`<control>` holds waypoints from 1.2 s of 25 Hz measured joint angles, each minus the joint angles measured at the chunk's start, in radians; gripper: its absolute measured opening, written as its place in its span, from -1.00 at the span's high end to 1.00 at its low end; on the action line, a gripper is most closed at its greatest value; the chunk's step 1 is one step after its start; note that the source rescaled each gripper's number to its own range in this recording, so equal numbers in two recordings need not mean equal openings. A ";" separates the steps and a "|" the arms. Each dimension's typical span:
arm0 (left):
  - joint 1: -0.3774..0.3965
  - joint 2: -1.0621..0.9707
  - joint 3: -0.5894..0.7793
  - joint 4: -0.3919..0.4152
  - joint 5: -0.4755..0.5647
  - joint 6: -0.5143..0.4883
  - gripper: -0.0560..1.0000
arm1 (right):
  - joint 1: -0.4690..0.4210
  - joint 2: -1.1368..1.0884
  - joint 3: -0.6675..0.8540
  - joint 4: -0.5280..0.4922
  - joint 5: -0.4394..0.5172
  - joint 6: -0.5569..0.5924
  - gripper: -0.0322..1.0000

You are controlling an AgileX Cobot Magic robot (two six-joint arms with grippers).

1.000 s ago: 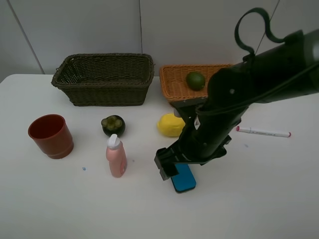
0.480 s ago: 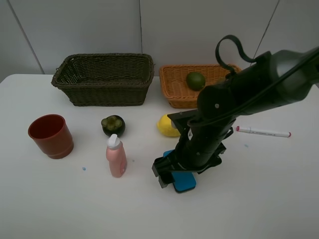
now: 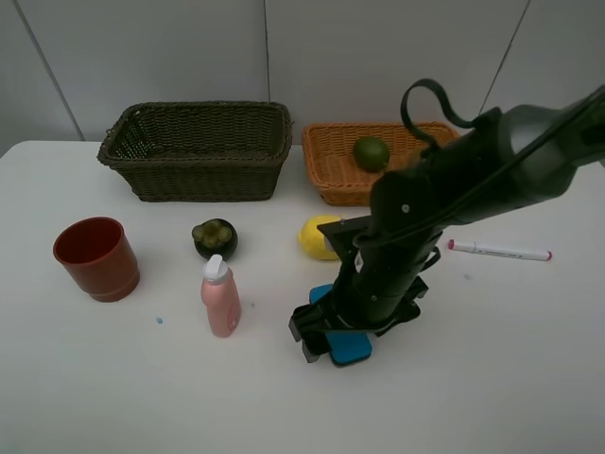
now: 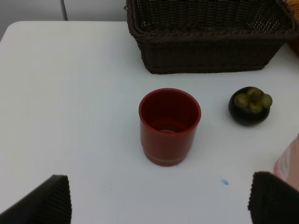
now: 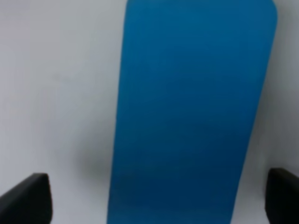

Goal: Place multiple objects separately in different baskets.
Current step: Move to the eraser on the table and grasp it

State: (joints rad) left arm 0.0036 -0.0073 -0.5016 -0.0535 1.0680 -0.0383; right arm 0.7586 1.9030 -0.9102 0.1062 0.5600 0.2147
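Observation:
My right gripper is ready to close on the eraser, as its fingertips are low beside both long sides of the blue eraser [image 3: 353, 350].
My right gripper [image 3: 331, 333] is down at the blue eraser [image 3: 353, 350], open, one finger on each side of it. In the right wrist view the eraser [image 5: 191, 107] lies between the fingertips [image 5: 25, 198] with space on both sides. The lemon [image 3: 315, 235] sits partly behind that arm. A lime [image 3: 371, 152] lies in the orange-tan basket [image 3: 326, 156]. The dark basket [image 3: 197, 149] holds nothing I can see. My left gripper [image 4: 163, 203] hangs open above the red cup [image 4: 169, 126], with the mangosteen [image 4: 250, 106] beside it and the pink bottle [image 4: 287, 161] at the frame edge.
The white marker [image 3: 499, 251] lies on the table right of the right arm. Red cup [image 3: 95, 257], mangosteen [image 3: 215, 237] and pink bottle [image 3: 220, 298] stand left of the eraser. The dark basket [image 4: 205, 42] sits behind the cup.
The right arm has come down and a little left, bringing its open fingers around the blue eraser and covering more of the lemon. Nothing else has moved.

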 joint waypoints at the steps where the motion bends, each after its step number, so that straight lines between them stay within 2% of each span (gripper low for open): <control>1: 0.000 0.000 0.000 0.000 0.000 0.000 -0.96 | 0.000 0.005 -0.001 0.001 0.000 0.000 -1.00; 17: 0.000 0.000 0.000 0.000 0.000 0.000 -0.96 | 0.000 0.005 -0.001 0.006 -0.011 0.002 -0.99; 19: 0.000 0.000 0.000 0.000 0.000 0.000 -0.96 | 0.000 0.005 -0.001 0.006 -0.012 0.002 -0.87; 20: 0.000 0.000 0.000 0.000 0.000 0.000 -0.96 | 0.000 0.006 -0.001 0.007 -0.012 0.007 -0.72; 23: 0.000 0.000 0.000 0.000 0.000 0.000 -0.96 | 0.000 0.006 -0.004 0.017 -0.004 0.052 0.04; 30: 0.000 0.000 0.000 0.000 0.000 0.000 -0.96 | 0.000 0.006 -0.042 -0.001 0.049 0.075 0.01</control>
State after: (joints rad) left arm 0.0036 -0.0073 -0.5016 -0.0535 1.0680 -0.0383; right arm 0.7586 1.9092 -0.9517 0.1052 0.6093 0.2900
